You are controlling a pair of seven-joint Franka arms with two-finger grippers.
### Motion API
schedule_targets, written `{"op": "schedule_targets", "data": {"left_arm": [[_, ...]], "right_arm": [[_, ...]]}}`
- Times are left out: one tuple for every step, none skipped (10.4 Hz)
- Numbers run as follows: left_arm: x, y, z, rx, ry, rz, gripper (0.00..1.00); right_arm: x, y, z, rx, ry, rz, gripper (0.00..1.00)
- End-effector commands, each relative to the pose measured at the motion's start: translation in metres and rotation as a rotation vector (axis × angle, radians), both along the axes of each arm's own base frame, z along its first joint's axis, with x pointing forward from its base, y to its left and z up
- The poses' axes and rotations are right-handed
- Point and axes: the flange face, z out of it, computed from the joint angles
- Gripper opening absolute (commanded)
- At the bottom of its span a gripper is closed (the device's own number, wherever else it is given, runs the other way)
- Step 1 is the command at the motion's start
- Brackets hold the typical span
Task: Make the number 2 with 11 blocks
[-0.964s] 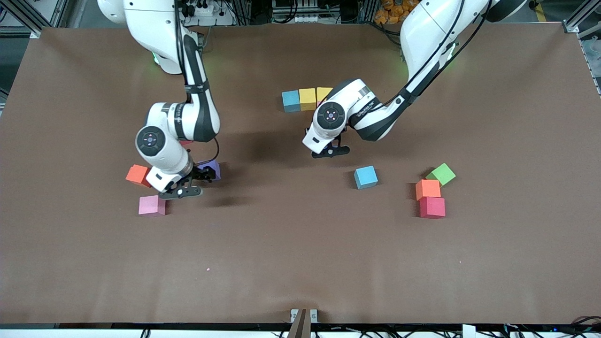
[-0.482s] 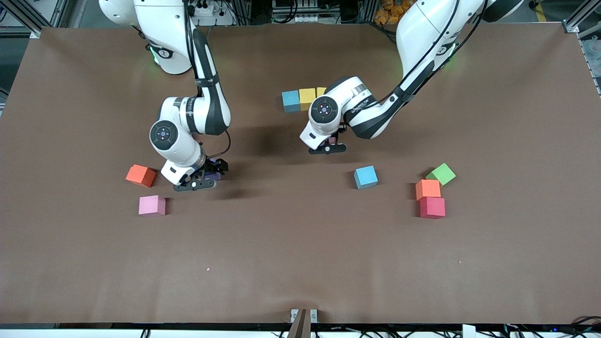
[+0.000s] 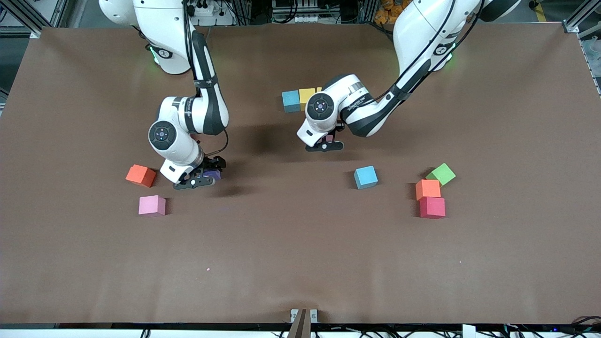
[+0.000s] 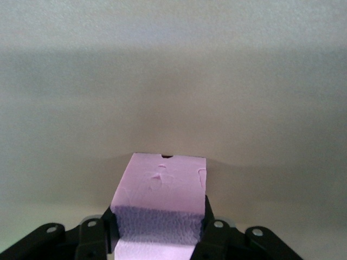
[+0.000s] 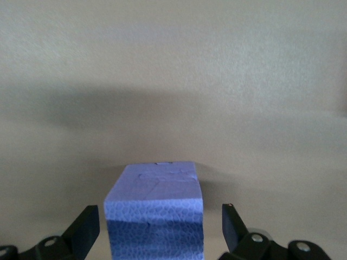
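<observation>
My right gripper has its fingers down on both sides of the purple block in the right wrist view, so it would hold the block if it closed now. I should close it.
Of the number 2 I see one row: a light blue block point(image 3: 290, 99), a yellow block point(image 3: 306, 96) and a second yellow one point(image 3: 319, 89) partly hidden by the left arm. My left gripper point(image 3: 325, 143) point(image 4: 160, 230) is shut on a pink block point(image 4: 162, 184), low over the table just nearer the camera than that row. My right gripper point(image 3: 199, 178) point(image 5: 161, 230) stands open around a purple block point(image 3: 213, 174) point(image 5: 154, 189), with a gap on each side. Loose on the table lie an orange block point(image 3: 140, 175), a pink one point(image 3: 152, 205), a light blue one point(image 3: 365, 177), an orange one point(image 3: 427, 189) and a red one point(image 3: 432, 207).
A green cube point(image 3: 441, 173) touches the orange block at the left arm's end. The brown table point(image 3: 300, 263) stretches wide toward the camera.
My right gripper has moved from beside the pink and orange blocks to straddle the purple block. My left gripper has carried its pink block a little closer to the row.
</observation>
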Motion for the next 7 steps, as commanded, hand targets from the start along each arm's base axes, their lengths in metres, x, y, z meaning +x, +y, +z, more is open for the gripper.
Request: {"op": "schedule_targets", "data": {"left_arm": [[-0.007, -0.001, -0.006, 0.022, -0.007, -0.007, 0.51], [-0.007, 0.000, -0.007, 0.024, -0.007, -0.009, 0.51], [-0.005, 0.000, -0.005, 0.024, -0.012, -0.013, 0.51], [-0.004, 0.004, -0.006, 0.036, -0.007, -0.012, 0.51], [-0.003, 0.006, -0.006, 0.044, -0.007, -0.017, 0.51], [-0.003, 0.007, -0.007, 0.048, -0.008, -0.018, 0.51], [-0.002, 0.007, -0.007, 0.047, -0.008, -0.018, 0.51]], "right_arm": [[-0.012, 0.001, 0.003, 0.036, 0.007, 0.007, 0.89], [-0.013, 0.005, 0.003, 0.036, 0.008, 0.009, 0.45], [-0.013, 0.006, 0.005, 0.038, 0.005, 0.012, 0.31], [-0.010, 0.008, 0.008, 0.042, 0.000, 0.020, 0.29], [-0.008, 0.010, 0.013, 0.051, -0.009, 0.040, 0.29], [-0.005, 0.013, 0.020, 0.068, -0.021, 0.072, 0.29], [-0.003, 0.017, 0.028, 0.083, -0.034, 0.105, 0.29]]}}
